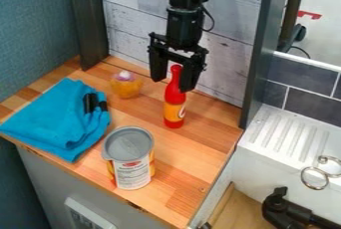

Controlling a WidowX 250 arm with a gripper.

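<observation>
I need to grab the red bottle [174,102] by its neck with my gripper next, to move it beside the dark post.
The black gripper [172,80] hangs down from the top of the camera view, open, its two fingers spread left and right. Between them in the view appears the neck of a red bottle [174,102] with a yellow-orange label, standing upright on the wooden counter; whether either finger touches it I cannot tell. To the left of the gripper sits a small yellow-orange object [126,86] with a pale pinkish top. A metal can [132,159] with a white and yellow label stands nearer the front edge.
A folded blue cloth [59,118] with black parts lies on the counter's left side. Dark upright posts and a whitewashed plank wall [226,49] bound the back. To the right are a white sink [289,143] with a ribbed ledge, metal rings [314,178] and a black fitting [286,208].
</observation>
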